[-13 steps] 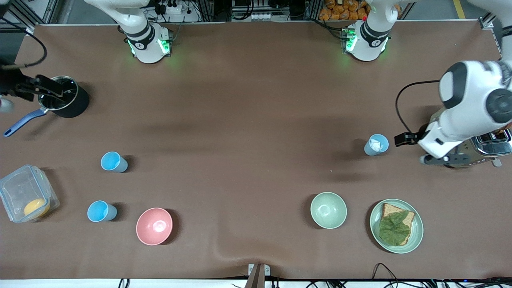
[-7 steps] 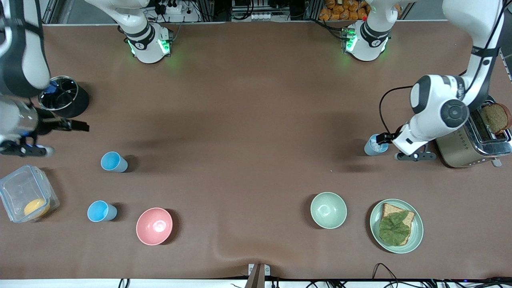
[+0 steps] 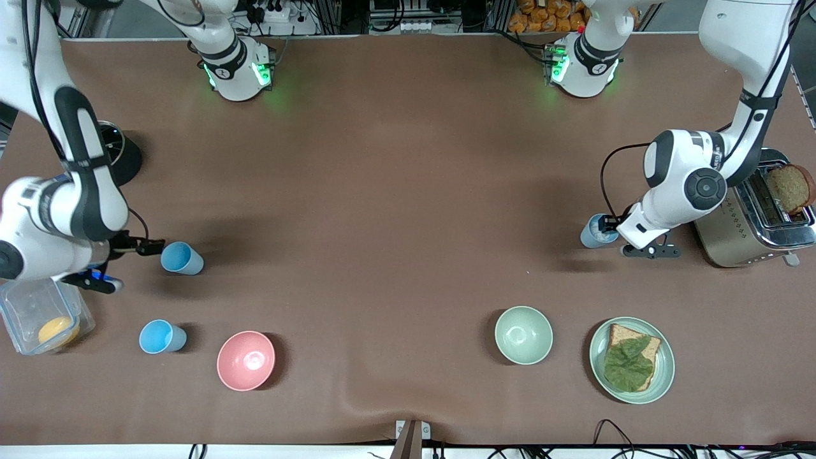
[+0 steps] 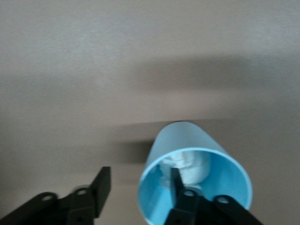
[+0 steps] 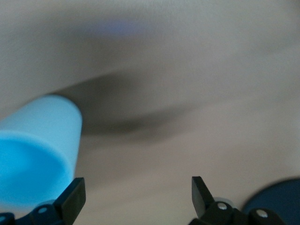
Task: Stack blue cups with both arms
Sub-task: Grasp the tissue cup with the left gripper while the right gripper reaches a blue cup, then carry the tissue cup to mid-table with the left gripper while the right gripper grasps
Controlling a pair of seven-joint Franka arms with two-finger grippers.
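My right gripper is going to grab the bright blue cup closest to it by its rim [image 3: 175, 256] next, to stack it with the paler cup [image 3: 597, 232].
Three blue cups stand upright on the brown table. The paler cup [image 3: 597, 232] with a white scrap inside is toward the left arm's end. My left gripper [image 3: 610, 222] is open at its rim. In the left wrist view, the left gripper [image 4: 139, 173] has one finger inside this cup [image 4: 201, 145] and the other outside. Two brighter cups are toward the right arm's end: one [image 3: 181, 258] farther from the front camera, one [image 3: 162, 336] nearer. My right gripper [image 3: 150, 247] is open beside the farther one. In the right wrist view, that cup [image 5: 40, 150] lies just outside one finger of the right gripper [image 5: 137, 183].
A pink bowl [image 3: 246, 360] sits near the nearer bright cup. A pale green bowl [image 3: 523, 335] and a plate [image 3: 664, 376] with bread and a leaf lie nearer the front camera than the paler cup. A toaster [image 3: 739, 223], a black pot [image 3: 125, 157] and a clear box [image 3: 29, 306] stand at the table's ends.
Both arms swung in and down. The right gripper moved from the pot to the farther bright cup. The left gripper closed in on the paler cup's rim.
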